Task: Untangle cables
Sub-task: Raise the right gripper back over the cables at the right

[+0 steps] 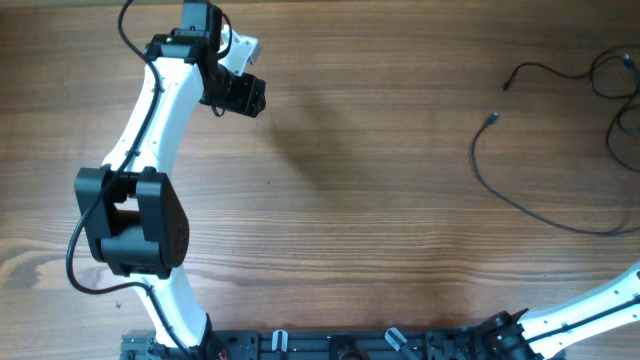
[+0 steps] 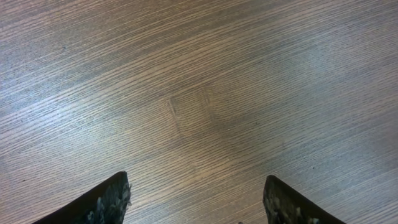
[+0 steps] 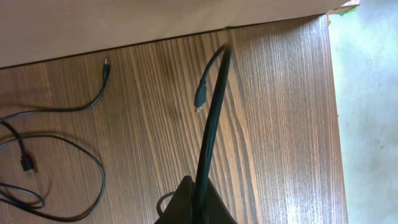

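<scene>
My right gripper should open now: the black cable [image 3: 211,124] would rest on the empty wood below its hanging plug end.
The cables lie at the table's far right as thin black strands. One long strand [image 1: 500,190] ends in a small plug, and looped strands [image 1: 610,80] lie behind it. My right gripper [image 3: 198,185] is shut on a black cable [image 3: 211,124] that arches up from the fingers to a hanging plug end [image 3: 199,99]. In the right wrist view, more strands [image 3: 74,146] rest on the wood to its left. The right gripper is outside the overhead view. My left gripper [image 1: 243,95] [image 2: 198,190] is open over bare wood at the far left, with nothing between its fingers [image 2: 112,200].
The table's front edge [image 3: 334,124] drops to a grey floor. A pale wall [image 3: 124,25] borders the far edge. The right arm [image 1: 590,310] enters from the bottom right, and the arm bases stand along the front rail [image 1: 330,345].
</scene>
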Robot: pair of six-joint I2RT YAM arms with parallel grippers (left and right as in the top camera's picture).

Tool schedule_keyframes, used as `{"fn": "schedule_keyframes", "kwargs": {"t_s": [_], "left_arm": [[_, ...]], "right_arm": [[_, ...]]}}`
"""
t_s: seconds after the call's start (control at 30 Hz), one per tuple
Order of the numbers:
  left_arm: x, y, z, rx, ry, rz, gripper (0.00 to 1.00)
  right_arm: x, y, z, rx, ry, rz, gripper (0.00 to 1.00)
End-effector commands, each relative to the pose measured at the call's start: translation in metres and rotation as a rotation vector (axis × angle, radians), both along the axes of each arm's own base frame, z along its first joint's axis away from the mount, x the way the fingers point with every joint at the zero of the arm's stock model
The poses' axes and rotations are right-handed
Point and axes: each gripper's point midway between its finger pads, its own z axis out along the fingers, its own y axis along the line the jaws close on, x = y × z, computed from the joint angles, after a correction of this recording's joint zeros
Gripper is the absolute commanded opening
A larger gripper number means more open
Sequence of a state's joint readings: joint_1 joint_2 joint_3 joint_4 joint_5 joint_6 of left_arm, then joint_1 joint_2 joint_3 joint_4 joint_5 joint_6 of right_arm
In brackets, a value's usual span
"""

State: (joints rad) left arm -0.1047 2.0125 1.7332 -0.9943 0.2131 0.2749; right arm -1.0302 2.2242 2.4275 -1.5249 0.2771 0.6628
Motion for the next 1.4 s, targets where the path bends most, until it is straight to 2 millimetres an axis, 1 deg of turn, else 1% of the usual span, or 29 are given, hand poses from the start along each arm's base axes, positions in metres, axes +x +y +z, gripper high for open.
{"fn": "schedule_keyframes", "kwargs": {"t_s": [0.0,0.23,0.37,0.43,0.5,0.57,0.67,0.73,0.77,0.8,0.83,0.87,0.9,1.03,1.1,1.13,1.2,1.23,1.27,1.33,1.37], "left_arm": [[0.000,-0.001,-0.006,0.005,0.011,-0.012,0.71],[0.000,-0.002,-0.006,0.005,0.011,-0.012,0.71],[0.000,-0.002,-0.006,0.005,0.010,-0.012,0.71],[0.000,-0.001,-0.006,0.005,0.009,-0.012,0.71],[0.000,-0.002,-0.006,0.006,0.009,-0.014,0.71],[0.000,-0.002,-0.006,0.008,0.007,-0.025,0.71],[0.000,-0.002,-0.006,0.011,0.005,-0.034,0.72],[0.000,-0.002,-0.006,0.011,0.004,-0.034,0.72],[0.000,-0.002,-0.006,0.011,0.004,-0.034,0.72],[0.000,-0.002,-0.006,0.011,0.005,-0.034,0.72],[0.000,-0.002,-0.006,0.010,0.005,-0.034,0.72],[0.000,-0.002,-0.006,0.011,0.004,-0.034,0.73],[0.000,-0.002,-0.006,0.011,0.005,-0.034,0.72],[0.000,-0.002,-0.006,0.010,0.005,-0.034,0.73],[0.000,-0.002,-0.006,0.011,0.005,-0.034,0.73],[0.000,-0.002,-0.006,0.011,0.004,-0.037,0.73],[-0.001,-0.002,-0.006,0.011,0.006,-0.037,0.74],[-0.002,-0.001,-0.006,0.013,0.009,-0.042,0.74],[-0.003,-0.001,-0.007,0.015,0.011,-0.049,0.74],[-0.006,-0.002,-0.007,0.013,0.020,-0.065,0.74],[-0.006,-0.002,-0.007,0.013,0.021,-0.064,0.75]], "right_arm": [[0.003,0.002,-0.006,0.018,-0.009,-0.011,0.06],[0.006,0.004,-0.007,0.025,-0.009,-0.004,0.21],[0.014,0.009,-0.008,0.033,-0.018,0.014,0.37],[0.024,0.014,-0.008,0.047,-0.038,0.043,0.42],[0.038,0.021,-0.009,0.057,-0.053,0.097,0.49],[0.053,0.029,-0.009,0.067,-0.063,0.154,0.51],[0.087,0.049,-0.010,0.096,-0.102,0.293,0.55],[0.119,0.075,-0.010,0.114,-0.110,0.431,0.57],[0.128,0.083,-0.010,0.116,-0.109,0.469,0.58],[0.141,0.096,-0.010,0.121,-0.106,0.526,0.59],[0.159,0.114,-0.010,0.126,-0.103,0.606,0.62],[0.171,0.128,-0.010,0.126,-0.098,0.665,0.63],[0.183,0.143,-0.010,0.126,-0.091,0.716,0.65],[0.225,0.208,-0.010,0.124,-0.062,0.953,0.65],[0.240,0.241,-0.010,0.125,-0.050,1.053,0.64],[0.250,0.268,-0.010,0.130,-0.042,1.144,0.60],[0.259,0.297,-0.010,0.134,-0.034,1.232,0.58],[0.262,0.311,-0.010,0.139,-0.032,1.273,0.53],[0.263,0.322,-0.010,0.143,-0.026,1.297,0.51],[0.264,0.338,-0.011,0.153,-0.012,1.345,0.46],[0.263,0.346,-0.012,0.160,-0.005,1.361,0.34]]}}
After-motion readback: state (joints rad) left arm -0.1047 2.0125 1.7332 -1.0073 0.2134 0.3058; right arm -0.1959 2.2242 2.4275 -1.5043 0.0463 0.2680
